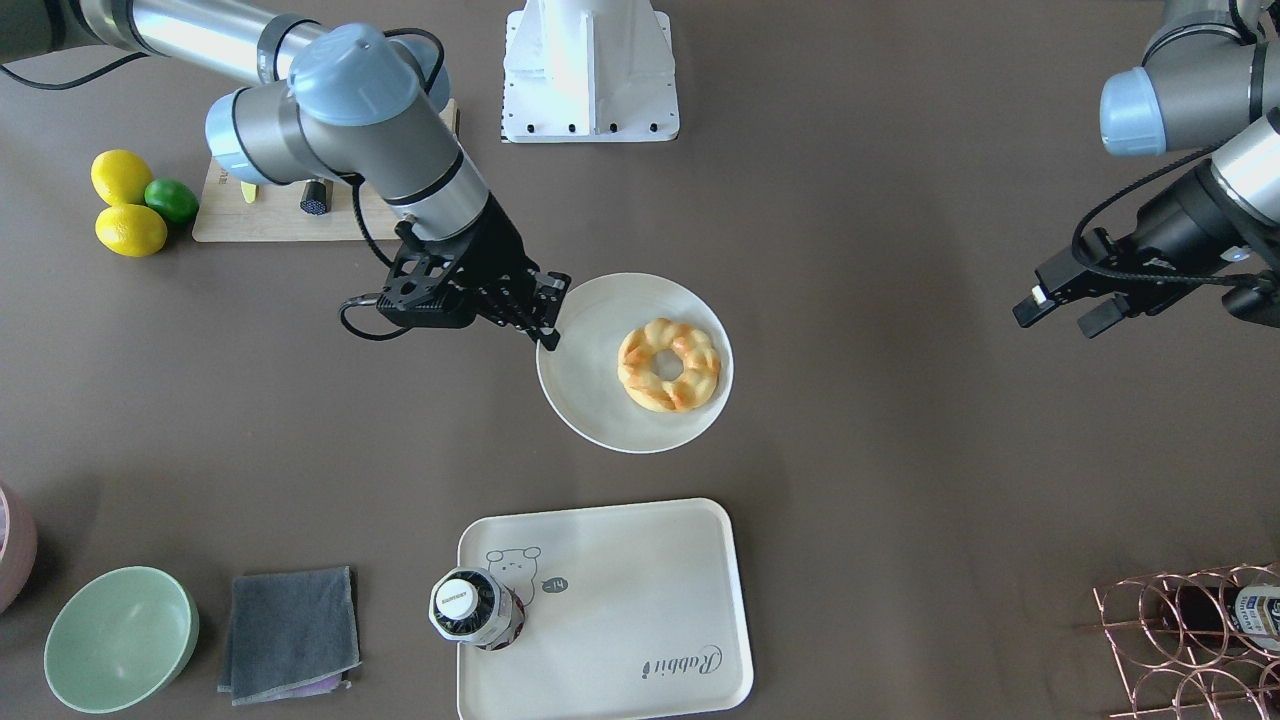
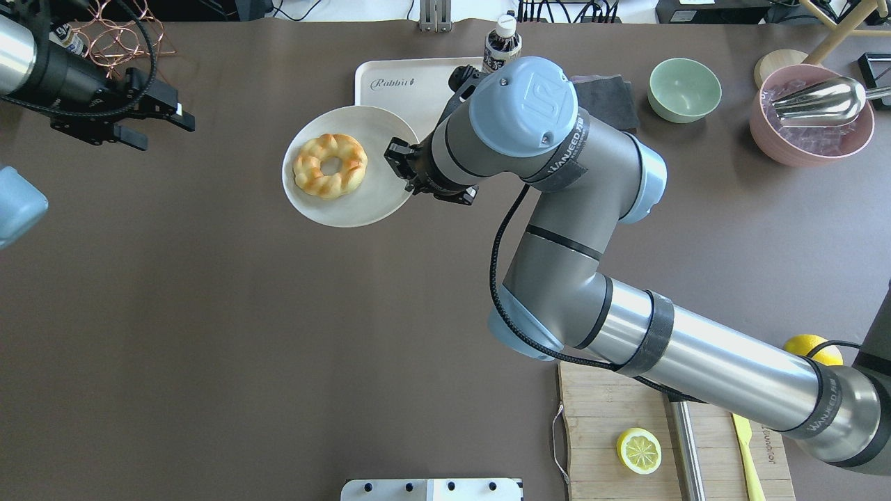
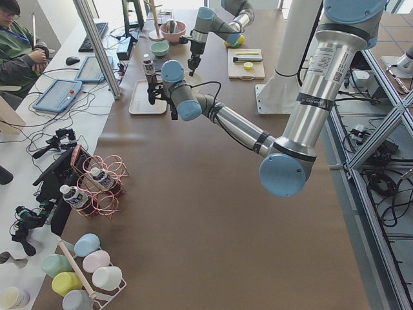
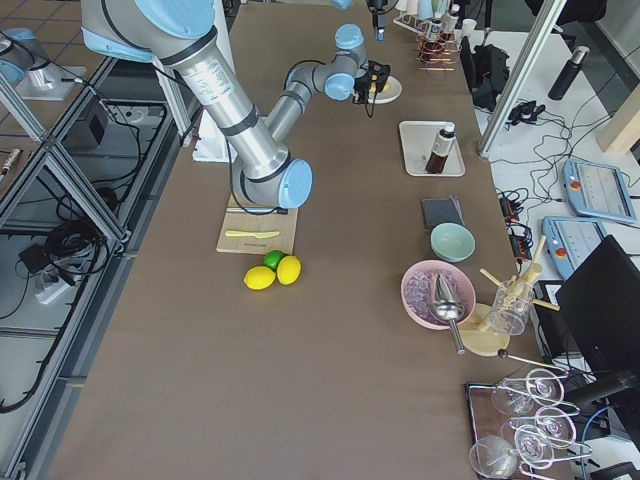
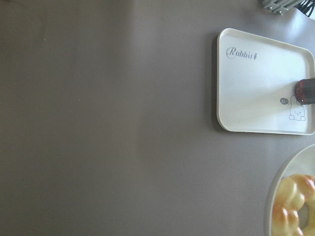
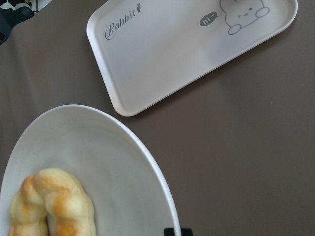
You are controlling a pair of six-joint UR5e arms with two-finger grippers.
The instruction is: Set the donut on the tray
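The plate is far wider than my open fingers, so my left gripper next needs to pinch its thin rim beside the donut.
The donut lies on a round off-white plate, off centre towards the rim away from my right gripper. My right gripper is shut on the plate's rim and holds the plate well above the table. The cream tray with the bear drawing lies beyond the plate on the table's operator side. My left gripper is open and empty, well off to the side. The donut and tray also show in the right wrist view, and the donut in the left wrist view.
A dark bottle stands on the tray's corner by the bear. A green bowl and grey cloth lie beside the tray. A cutting board, lemons and a lime sit behind the right arm. A copper bottle rack is near the left gripper's side.
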